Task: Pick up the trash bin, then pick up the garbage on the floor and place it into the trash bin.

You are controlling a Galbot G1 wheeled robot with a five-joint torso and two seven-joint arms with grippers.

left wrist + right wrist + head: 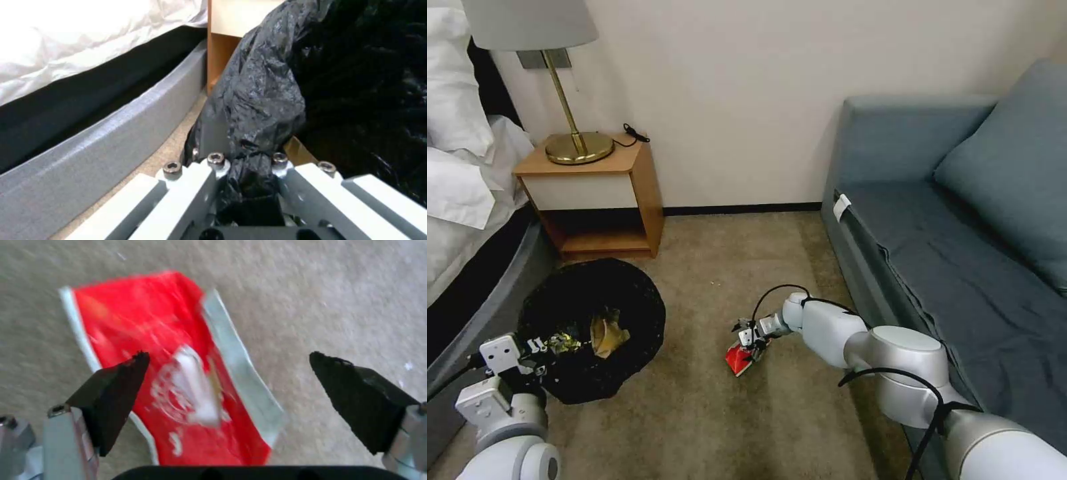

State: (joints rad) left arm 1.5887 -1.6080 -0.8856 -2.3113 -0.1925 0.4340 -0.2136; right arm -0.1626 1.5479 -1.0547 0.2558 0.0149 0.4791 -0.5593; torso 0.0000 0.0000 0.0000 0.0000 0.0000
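Note:
The red snack packet [738,359] is lying flat with its silver side edge facing up, so the robot's right gripper should grab the packet by that silver edge next.
The trash bin [627,307], lined with a crinkly black bag, hangs low over the carpet at the left. My left gripper [539,352] is shut on its near rim; in the left wrist view the black bag [258,110] is pinched between the fingers [200,180]. A crumpled brown paper bag [606,335] and a gold-and-dark wrapper [564,343] lie inside. A red snack packet [738,359] lies on the carpet mid-floor. My right gripper [752,345] hovers just above it, open, its black fingertips [118,383] straddling the red packet [164,373].
A wooden nightstand [600,200] with a brass lamp [570,133] stands against the wall behind the bin. The bed [467,220] runs along the left, and a blue-grey sofa [960,227] fills the right side. Open carpet [714,413] lies between them.

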